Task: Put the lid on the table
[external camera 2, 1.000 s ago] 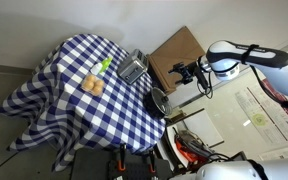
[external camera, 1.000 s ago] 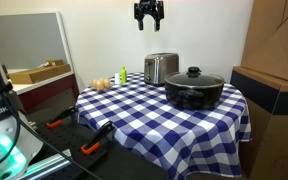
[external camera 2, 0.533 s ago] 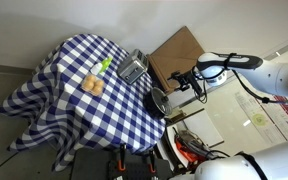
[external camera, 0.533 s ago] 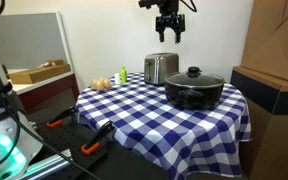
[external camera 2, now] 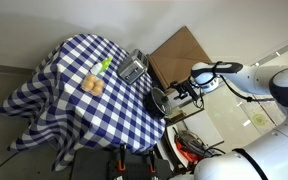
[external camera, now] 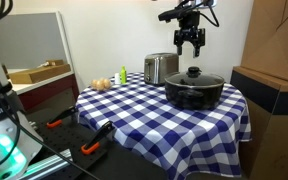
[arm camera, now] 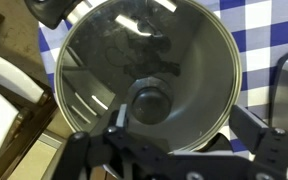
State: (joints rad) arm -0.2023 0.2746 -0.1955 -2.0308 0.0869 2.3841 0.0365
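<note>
My gripper grabs the lid's black knob (arm camera: 150, 100) from above next, fingers on opposite sides, so the lid lifts level and gets set flat on the tabletop.
The glass lid (external camera: 194, 78) with its black knob (arm camera: 150, 100) rests on the black pot (external camera: 193, 94), which stands on the checkered table (external camera: 134, 105) near its far edge. My gripper (external camera: 191, 42) hangs open a short way above the knob, with nothing in it. In the wrist view the lid (arm camera: 184, 50) fills much of the frame and the open fingers (arm camera: 184, 128) straddle the knob. In an exterior view the gripper (external camera 2: 177, 93) is over the pot (external camera 2: 158, 100) at the table's edge (external camera 2: 134, 110).
A metal toaster (external camera: 160, 68), a small green bottle (external camera: 123, 75) and eggs (external camera: 102, 84) sit on the table. Brown cardboard boxes (external camera: 269, 60) stand close beside the pot. Orange-handled tools (external camera: 91, 148) lie on the black board beside the table.
My gripper has moved sideways from over the toaster and come down until it hangs just above the pot lid. The lid and pot have not moved.
</note>
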